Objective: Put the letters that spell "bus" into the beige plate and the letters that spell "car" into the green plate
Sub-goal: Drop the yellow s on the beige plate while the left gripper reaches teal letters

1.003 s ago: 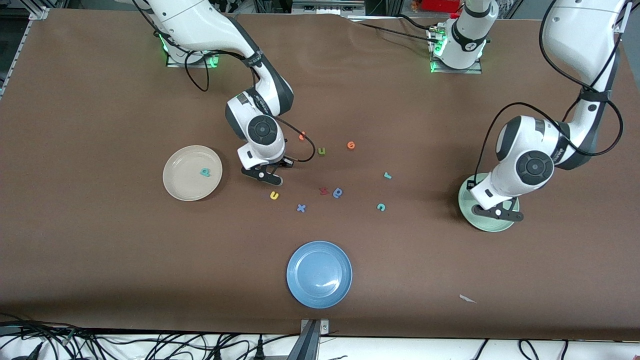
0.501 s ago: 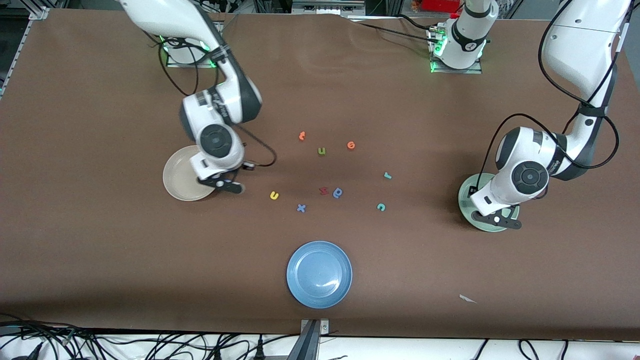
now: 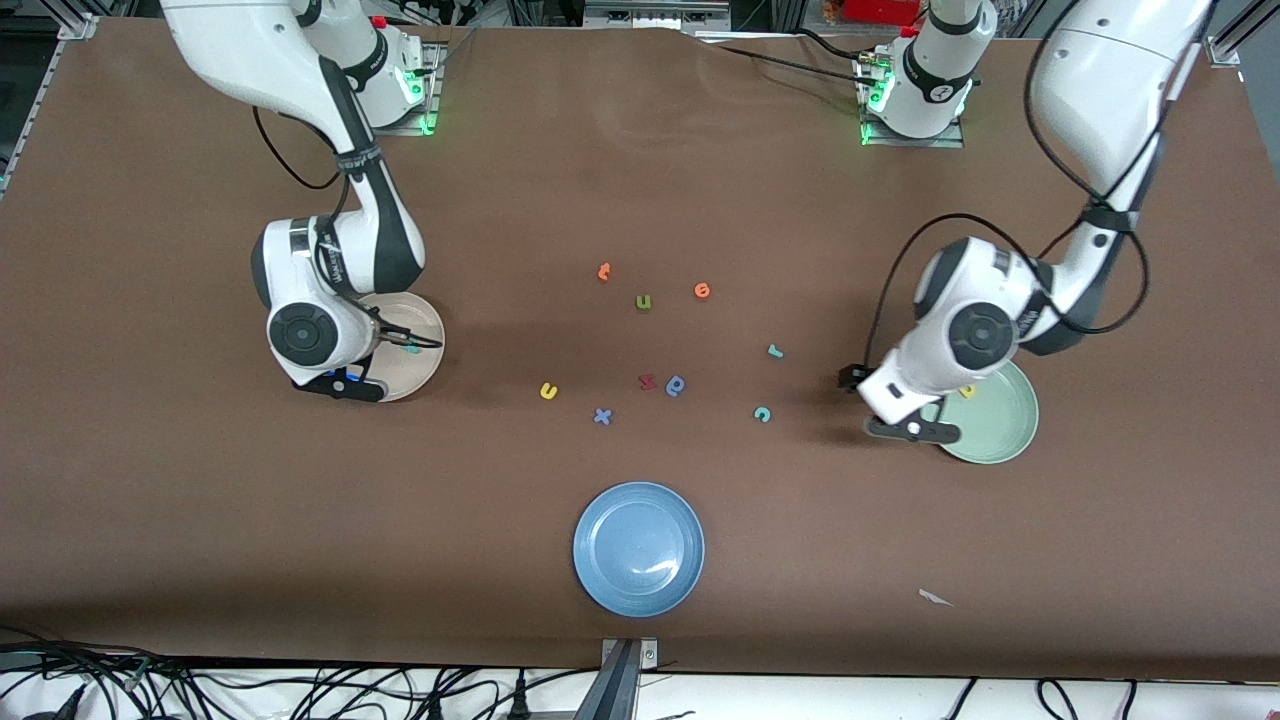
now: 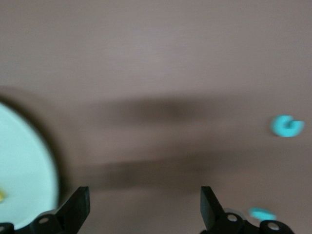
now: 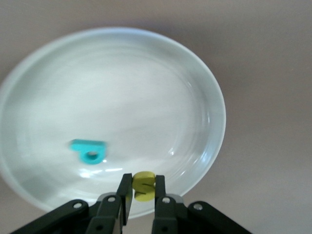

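Note:
I need to pick up the teal "r" by its stem's ends with my left gripper next, to add it to the green plate (image 3: 990, 425) (image 4: 24, 175).
My right gripper (image 3: 340, 385) (image 5: 143, 185) is shut on the yellow "s" (image 5: 144, 185), up in the air over the rim of the beige plate (image 3: 415, 368) (image 5: 122, 87). The teal "p" (image 5: 90, 152) lies in that plate. My left gripper (image 3: 912, 430) (image 4: 145, 195) is open and empty, over the table just beside the green plate (image 3: 990, 425) (image 4: 24, 175). The yellow "a" (image 3: 966, 391) lies in the green plate. The teal "c" (image 3: 763, 413) (image 4: 286, 126), teal "r" (image 3: 775, 351) and yellow "u" (image 3: 548, 391) lie on the table in the middle.
Other loose letters sit mid-table: an olive "u" (image 3: 643, 302), two orange ones (image 3: 603, 271) (image 3: 702, 290), a red one (image 3: 647, 381), a blue rounded one (image 3: 677, 385) and a blue "x" (image 3: 602, 416). A blue plate (image 3: 638, 548) lies nearest the front camera, with a white scrap (image 3: 935, 597) beside it.
My right arm carried the yellow "s" from the middle letters to the beige plate. My left gripper opened over the green plate, left the "a" there and moved off its rim toward the middle.

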Motion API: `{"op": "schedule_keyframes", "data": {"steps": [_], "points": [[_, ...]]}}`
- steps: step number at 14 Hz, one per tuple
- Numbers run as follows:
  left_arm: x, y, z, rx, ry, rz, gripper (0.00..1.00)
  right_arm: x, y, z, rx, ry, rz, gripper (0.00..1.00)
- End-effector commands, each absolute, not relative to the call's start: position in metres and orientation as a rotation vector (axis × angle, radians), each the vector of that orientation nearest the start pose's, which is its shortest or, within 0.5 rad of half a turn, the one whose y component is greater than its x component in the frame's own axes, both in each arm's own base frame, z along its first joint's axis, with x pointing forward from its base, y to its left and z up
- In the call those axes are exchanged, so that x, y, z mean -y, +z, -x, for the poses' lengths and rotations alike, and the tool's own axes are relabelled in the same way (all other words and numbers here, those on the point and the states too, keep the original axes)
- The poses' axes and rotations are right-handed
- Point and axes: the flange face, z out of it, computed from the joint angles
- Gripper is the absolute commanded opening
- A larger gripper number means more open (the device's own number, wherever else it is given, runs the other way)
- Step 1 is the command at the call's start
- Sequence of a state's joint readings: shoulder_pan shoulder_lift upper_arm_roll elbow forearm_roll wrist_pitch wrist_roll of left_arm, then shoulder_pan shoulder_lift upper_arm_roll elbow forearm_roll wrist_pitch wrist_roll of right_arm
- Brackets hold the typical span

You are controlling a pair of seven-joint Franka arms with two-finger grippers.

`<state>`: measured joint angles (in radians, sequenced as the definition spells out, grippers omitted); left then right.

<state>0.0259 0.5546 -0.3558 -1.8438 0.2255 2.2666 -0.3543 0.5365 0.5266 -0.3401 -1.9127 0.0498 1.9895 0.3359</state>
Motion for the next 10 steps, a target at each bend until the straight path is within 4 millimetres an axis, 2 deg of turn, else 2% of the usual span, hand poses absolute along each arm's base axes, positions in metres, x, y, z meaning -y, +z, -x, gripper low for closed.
{"op": "schedule_keyframes", "data": {"steps": [1,3,5,8,10], "points": [[0.241,0.221,-0.581,-0.082,0.102,3.153,1.00,-0.120,0.190,-0.560,-0.253,0.640,3.294,0.62],[0.265,0.205,-0.559,-0.060,0.073,3.170,0.98,-0.123,0.193,-0.560,-0.272,0.652,3.286,1.00],[0.280,0.188,-0.543,-0.067,0.067,3.183,0.96,-0.137,0.212,-0.564,-0.281,0.634,3.252,1.00],[0.279,0.179,-0.534,-0.067,0.103,3.172,0.89,-0.198,0.256,-0.586,-0.145,0.462,3.224,1.00],[0.279,0.175,-0.527,-0.069,0.124,3.164,0.83,-0.222,0.276,-0.600,-0.121,0.363,3.183,1.00]]}}
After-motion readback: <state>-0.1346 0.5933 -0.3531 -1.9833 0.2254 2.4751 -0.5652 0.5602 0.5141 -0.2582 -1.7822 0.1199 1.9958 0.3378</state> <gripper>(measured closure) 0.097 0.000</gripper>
